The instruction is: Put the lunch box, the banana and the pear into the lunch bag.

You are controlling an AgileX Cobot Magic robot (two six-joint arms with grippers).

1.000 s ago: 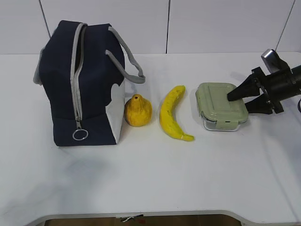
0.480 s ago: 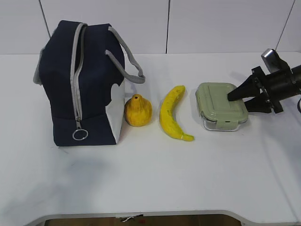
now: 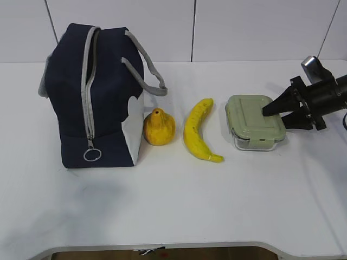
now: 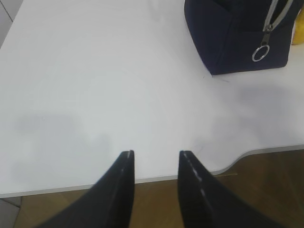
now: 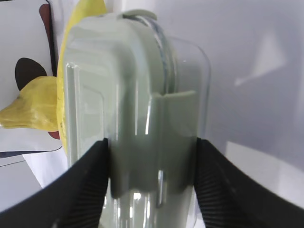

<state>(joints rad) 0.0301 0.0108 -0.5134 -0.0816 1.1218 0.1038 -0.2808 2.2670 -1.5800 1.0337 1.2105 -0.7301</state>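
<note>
The left gripper grips the bag by its upper fabric edge (image 3: 58, 46) next, above the grey handle, since the bag's navy body (image 3: 103, 127) is far wider than the fingers.
The lunch box (image 3: 249, 116), clear glass with a sage-green lid, sits on the table at the right. My right gripper (image 3: 274, 118) is shut on its right end, one finger on the lid and one low on the side. In the right wrist view the lunch box (image 5: 142, 95) fills the space between the gripper's (image 5: 148, 142) two fingers. The banana (image 3: 196, 130) lies left of the box, and the pear (image 3: 159, 128) stands against the lunch bag (image 3: 108, 97), which is upright with its zipper up. My left gripper (image 4: 156, 153) is open and empty over the table's front edge.
The bag's ring pull (image 4: 259, 53) hangs at the bag's front corner, far ahead and to the right of my left gripper. A white wall stands behind the table. The banana (image 5: 88, 9) shows just beyond the box in the right wrist view.
The right gripper has closed slightly. Nothing else has moved.
</note>
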